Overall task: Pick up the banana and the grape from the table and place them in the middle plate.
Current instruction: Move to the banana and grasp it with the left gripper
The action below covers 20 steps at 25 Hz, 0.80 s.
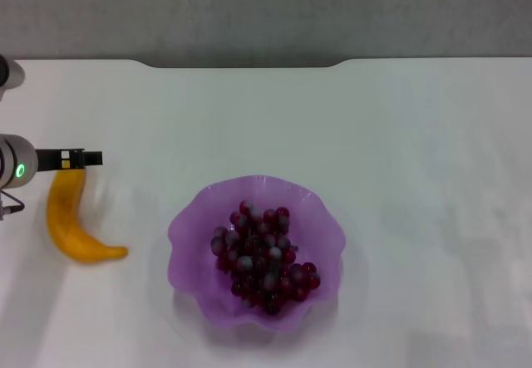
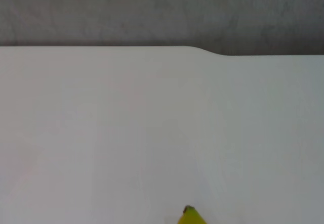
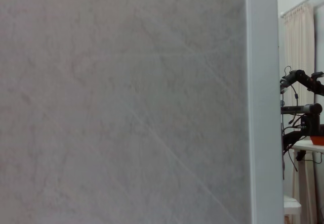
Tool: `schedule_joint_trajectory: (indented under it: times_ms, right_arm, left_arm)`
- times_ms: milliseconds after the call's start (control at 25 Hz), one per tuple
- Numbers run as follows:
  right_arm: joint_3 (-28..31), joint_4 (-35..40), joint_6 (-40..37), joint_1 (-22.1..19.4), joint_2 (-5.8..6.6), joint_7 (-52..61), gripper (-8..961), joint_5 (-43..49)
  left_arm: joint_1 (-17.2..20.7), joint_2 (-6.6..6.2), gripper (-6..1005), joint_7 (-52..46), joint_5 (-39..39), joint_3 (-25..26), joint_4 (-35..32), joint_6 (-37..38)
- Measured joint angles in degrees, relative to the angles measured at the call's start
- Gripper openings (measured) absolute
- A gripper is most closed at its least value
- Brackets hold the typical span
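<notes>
The banana's tip [image 2: 190, 216] barely goes in, and my left gripper is above the banana's top end, so it should go about 3 cm toward the banana's middle and about 2 cm lower before it closes on the banana.
The banana [image 1: 70, 223] lies curved at the left side of the table [image 1: 399, 135], its upper end right under my left gripper [image 1: 80, 159]. Whether the gripper holds it does not show. In the left wrist view only the banana's tip [image 2: 190, 217] shows at the picture's edge. The grape bunch [image 1: 263, 257] lies inside the middle plate [image 1: 189, 237], the purple scalloped one at the table's centre front. My right gripper is out of view; the right wrist view shows mostly a grey wall.
The table's far edge [image 1: 241, 64] with a shallow notch runs along a grey wall. A white strip [image 3: 262, 102] and distant equipment [image 3: 304, 107] show in the right wrist view.
</notes>
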<state>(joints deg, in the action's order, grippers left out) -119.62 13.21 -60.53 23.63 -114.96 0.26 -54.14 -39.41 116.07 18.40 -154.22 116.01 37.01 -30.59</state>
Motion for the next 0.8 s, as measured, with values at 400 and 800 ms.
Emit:
schedule_joint_trajectory:
  times_ms: [400, 800]
  right_arm:
    - [-0.35, 0.38, -0.01, 0.46, -0.09, 0.0, 824, 0.0]
    - [-0.71, 0.41, 0.13, 0.35, -0.09, 0.0, 824, 0.0]
  left_arm:
    - [0.25, 0.0, 891, -0.98, -2.51, 0.48, -2.54, 4.74]
    - [-0.56, 0.1, 891, -1.07, -2.93, -0.15, -6.98, 4.68]
